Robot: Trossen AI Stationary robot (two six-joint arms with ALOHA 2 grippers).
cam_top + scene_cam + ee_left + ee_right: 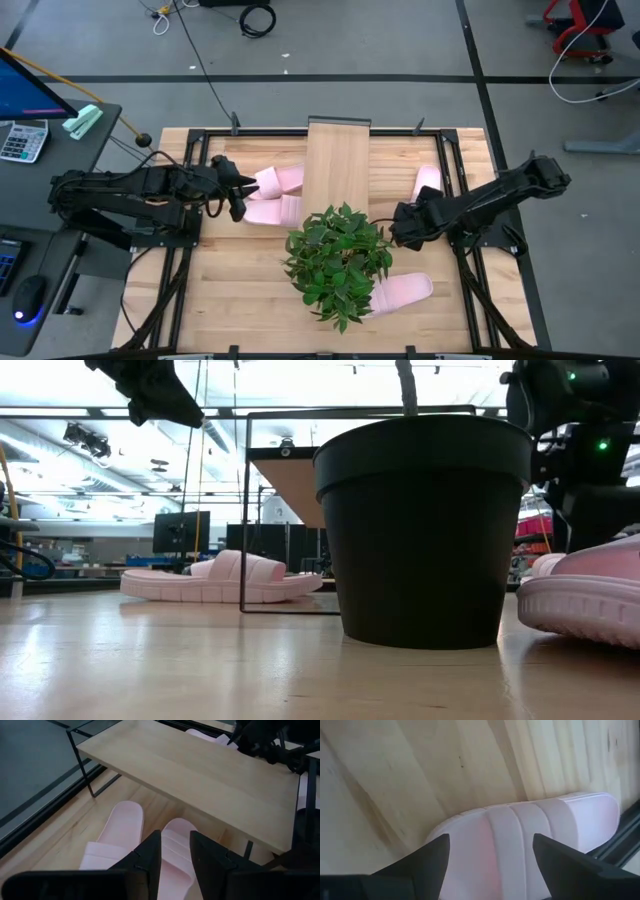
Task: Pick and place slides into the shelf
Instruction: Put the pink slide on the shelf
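Note:
I should next grab the pink slide by its broad strap point(517, 850) with my right gripper, to put it on the shelf.
The shelf point(337, 165) is a pale wood plank on a thin black frame at the table's far middle. Two pink slides point(278, 181) point(270, 211) lie flat on their soles at its left side, partly under the plank. A third slide point(428, 182) lies right of the shelf and a fourth point(402, 293) at the near right. My left gripper point(175, 851) hovers open, with a narrow gap, above the nearer left slide point(176, 845); the low view shows it point(150, 390) well off the table. My right gripper point(490, 857) is wide open above a slide point(520, 840), touching nothing.
A potted plant point(338, 262) in a black pot point(425, 530) stands in front of the shelf, between the two arms. Black rails point(447, 170) run along the table's sides. Bare table top point(240, 290) lies at the near left.

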